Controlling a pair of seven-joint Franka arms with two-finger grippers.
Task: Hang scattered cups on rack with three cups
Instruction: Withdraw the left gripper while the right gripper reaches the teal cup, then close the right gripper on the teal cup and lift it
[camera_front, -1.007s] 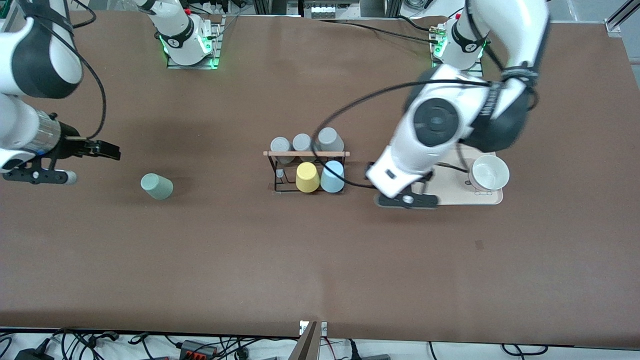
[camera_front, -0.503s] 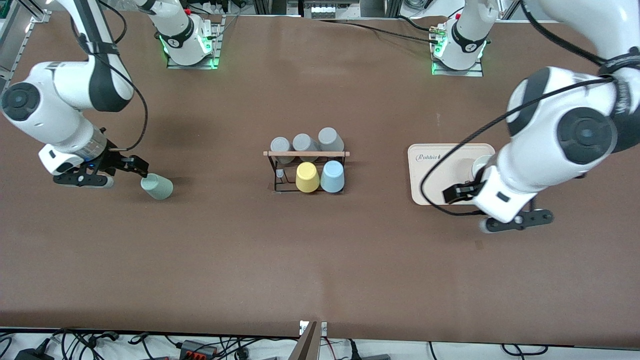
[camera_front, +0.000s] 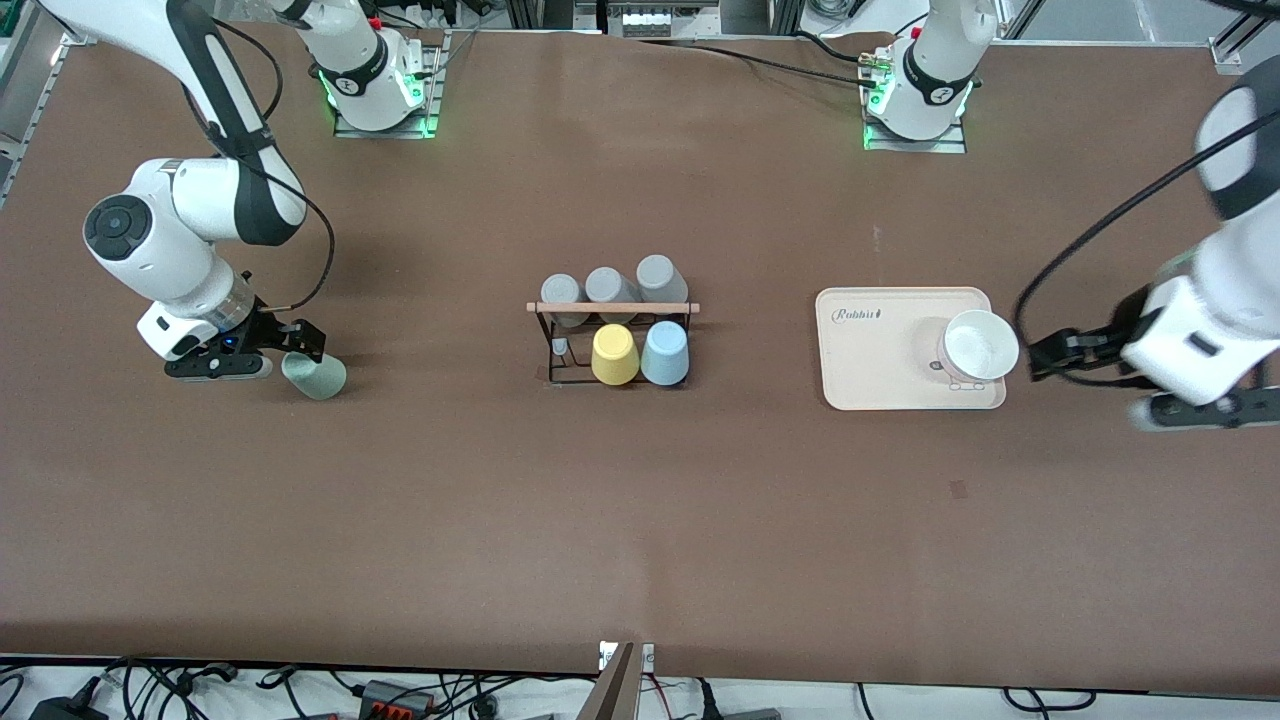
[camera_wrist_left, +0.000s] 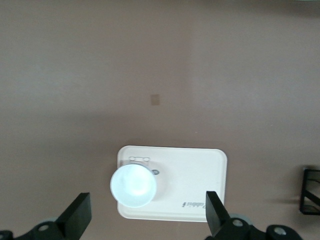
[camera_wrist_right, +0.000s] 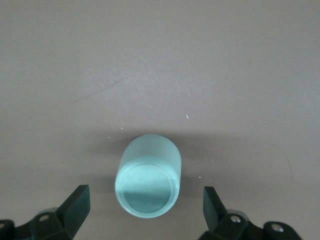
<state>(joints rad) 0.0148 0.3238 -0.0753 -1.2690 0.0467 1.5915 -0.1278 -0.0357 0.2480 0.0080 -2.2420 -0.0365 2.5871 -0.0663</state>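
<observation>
I need to grab the pale sage green cup by its closed base with my right gripper next, so the cup's opening stays free for the black wire rack (camera_front: 612, 308).
The pale sage green cup (camera_front: 316, 375) stands upside down on the table toward the right arm's end. My right gripper (camera_front: 300, 345) is low right beside it, open. In the right wrist view the cup (camera_wrist_right: 148, 182) lies between the spread fingers (camera_wrist_right: 75, 207), one round end toward the camera, untouched. The light blue cup (camera_front: 665, 353) sits upside down on the black wire rack (camera_front: 612, 308), beside a yellow cup (camera_front: 614, 354). My left gripper (camera_front: 1045, 357) is open and empty, beside the tray on the side toward the left arm's end.
Three grey cups (camera_front: 605, 286) hang on the rack's row farther from the front camera. A cream tray (camera_front: 880, 350) holds a white cup (camera_front: 978, 345); both show in the left wrist view, the tray (camera_wrist_left: 190, 175) and the cup (camera_wrist_left: 133, 185).
My right gripper has come down to the green cup. My left arm has swung away from the rack, past the tray, toward the left arm's end of the table.
</observation>
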